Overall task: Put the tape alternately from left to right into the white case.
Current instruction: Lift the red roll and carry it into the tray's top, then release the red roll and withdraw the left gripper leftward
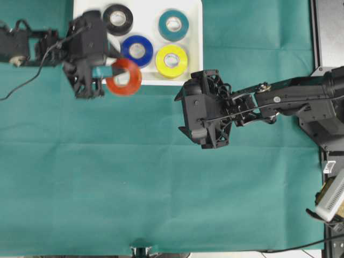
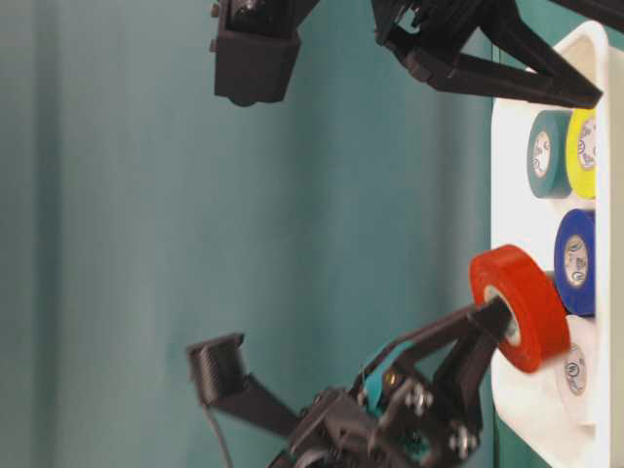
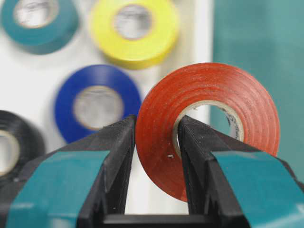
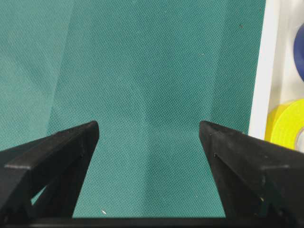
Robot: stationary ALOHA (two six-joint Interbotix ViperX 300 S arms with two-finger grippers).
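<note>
The red tape is above the white case's near rim [image 3: 203,118] in the left wrist view, so my left gripper must move it about 14 cm across, over the case to the gap between the black and teal rolls, before releasing.
My left gripper [image 1: 109,72] [image 3: 156,127] is shut on the red tape [image 1: 127,80] [image 3: 209,90] [image 2: 522,307], one finger inside the core and one on the outer side. The roll hangs tilted over the front left rim of the white case [image 1: 196,37] [image 2: 507,146]. In the case lie the black [image 1: 117,19], teal [image 1: 173,24], blue [image 1: 137,50] [image 3: 97,102] and yellow [image 1: 171,61] [image 3: 135,31] rolls, and a white roll [image 2: 575,370] at the near end. My right gripper [image 1: 181,114] [image 4: 148,128] stands open and empty over the green cloth, in front of the case's front right corner.
Green cloth [image 1: 134,177] covers the table. A black cable [image 1: 32,78] trails from the left arm. Grey and black fixtures [image 1: 328,32] line the right edge, with a pale ridged part [image 1: 330,199] low on the right.
</note>
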